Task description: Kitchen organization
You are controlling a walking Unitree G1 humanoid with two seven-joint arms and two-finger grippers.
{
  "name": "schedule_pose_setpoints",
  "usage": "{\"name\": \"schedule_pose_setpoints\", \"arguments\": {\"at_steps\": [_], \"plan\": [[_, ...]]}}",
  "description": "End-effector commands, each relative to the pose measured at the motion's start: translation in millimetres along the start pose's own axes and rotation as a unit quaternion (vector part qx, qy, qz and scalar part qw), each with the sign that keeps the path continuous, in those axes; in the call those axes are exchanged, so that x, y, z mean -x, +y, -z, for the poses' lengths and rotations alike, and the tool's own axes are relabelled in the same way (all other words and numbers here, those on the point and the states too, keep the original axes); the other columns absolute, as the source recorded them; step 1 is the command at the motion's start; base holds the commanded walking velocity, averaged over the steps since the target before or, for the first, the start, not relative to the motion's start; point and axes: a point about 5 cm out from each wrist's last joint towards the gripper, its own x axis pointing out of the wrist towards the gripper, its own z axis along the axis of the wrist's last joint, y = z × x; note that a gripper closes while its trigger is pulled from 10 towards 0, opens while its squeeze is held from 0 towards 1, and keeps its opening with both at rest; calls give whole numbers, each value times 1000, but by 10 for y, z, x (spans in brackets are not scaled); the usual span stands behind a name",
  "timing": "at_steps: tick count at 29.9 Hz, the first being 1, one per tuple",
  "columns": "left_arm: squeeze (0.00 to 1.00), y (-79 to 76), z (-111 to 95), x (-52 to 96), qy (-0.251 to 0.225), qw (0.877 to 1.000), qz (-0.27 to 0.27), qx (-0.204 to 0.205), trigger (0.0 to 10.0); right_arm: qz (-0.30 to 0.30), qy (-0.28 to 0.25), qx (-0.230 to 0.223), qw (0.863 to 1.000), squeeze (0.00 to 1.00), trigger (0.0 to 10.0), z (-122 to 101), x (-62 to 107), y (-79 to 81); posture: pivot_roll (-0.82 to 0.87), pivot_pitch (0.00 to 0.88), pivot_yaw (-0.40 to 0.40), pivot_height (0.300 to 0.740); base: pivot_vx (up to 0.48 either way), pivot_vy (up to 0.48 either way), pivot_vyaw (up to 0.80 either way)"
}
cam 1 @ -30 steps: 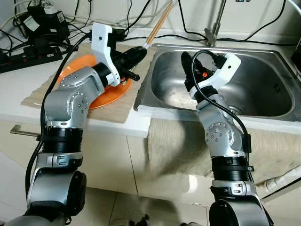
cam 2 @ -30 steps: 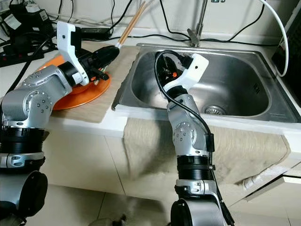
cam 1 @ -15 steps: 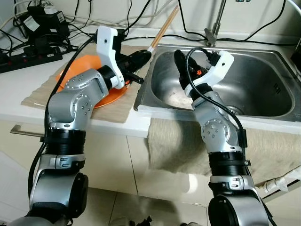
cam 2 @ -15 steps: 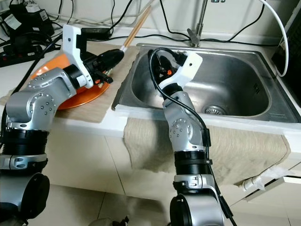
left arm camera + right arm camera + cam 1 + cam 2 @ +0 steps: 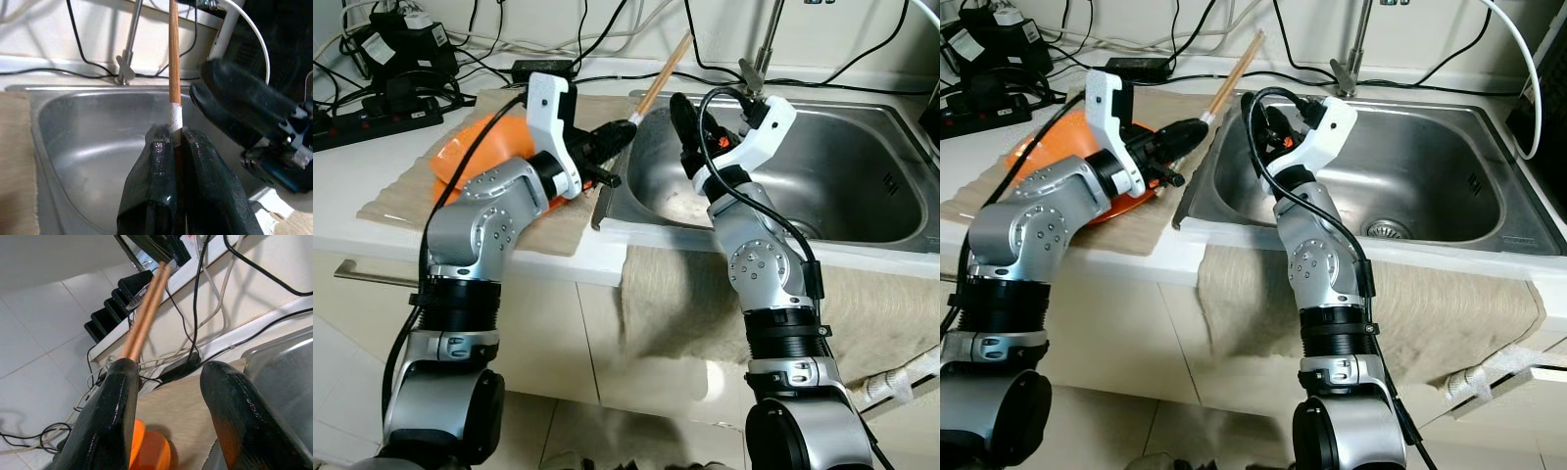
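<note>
My right gripper grabs the chopsticks by the wooden body above their lower end next, since my left gripper's fingers cover that end.
A pair of wooden chopsticks (image 5: pixel 664 73) with a white band slants up over the sink's left rim. My left gripper (image 5: pixel 625 132) is shut on their lower end; the left wrist view shows both fingers (image 5: pixel 161 161) pressed around the chopsticks (image 5: pixel 173 58). My right gripper (image 5: pixel 683 116) is raised over the left part of the steel sink (image 5: pixel 862 186), open, just right of the chopsticks and not touching them. In the right wrist view its fingers (image 5: pixel 117 396) stand wide apart, with the chopsticks (image 5: pixel 146 308) rising behind one of them.
An orange plate (image 5: pixel 475 147) lies on a beige mat (image 5: pixel 411 191) left of the sink, partly behind my left arm. A faucet (image 5: pixel 759 59) stands behind the sink. Power strips and cables (image 5: pixel 382 103) crowd the back left counter. A towel (image 5: pixel 675 294) hangs over the counter front.
My left arm has swung right, carrying the chopsticks from over the plate to the sink's left rim. My right gripper has moved left and up, closer to the chopsticks.
</note>
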Motion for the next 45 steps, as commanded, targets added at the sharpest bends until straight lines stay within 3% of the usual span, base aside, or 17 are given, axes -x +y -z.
{"name": "schedule_pose_setpoints", "arguments": {"at_steps": [1,17,24,25,27,28,40,45], "plan": [[0,3,59,-8,10,1000,0,9,0,-49,-5,-48,998,0,10000,83,-136,384,43,8,42,740,0,0,0],[0,-68,61,-49,6,1000,18,3,0,-55,15,-51,997,0,10000,209,-133,419,40,4,44,740,0,0,0],[0,-145,15,-51,-2,999,39,-5,0,-59,8,-29,998,0,10000,215,-142,432,41,0,43,740,0,0,0],[0,-158,3,-49,-4,999,43,-7,0,-59,7,-19,998,0,8510,215,-144,431,42,0,43,740,0,0,0],[0,-166,-6,-47,-6,999,46,-7,0,-59,5,-12,998,0,8510,215,-145,431,42,0,43,740,0,0,0],[0,-191,-24,-41,-9,998,54,-10,0,-59,4,-2,998,0,10000,220,-148,435,43,0,42,740,0,0,0],[0,-328,-53,-19,-17,995,98,-10,0,-54,4,15,998,0,10000,255,-161,428,44,0,43,740,0,0,0],[0,-401,2,-1,-5,992,125,-3,0,-53,1,-14,999,0,10000,248,-168,432,45,1,43,740,0,0,0]]}}
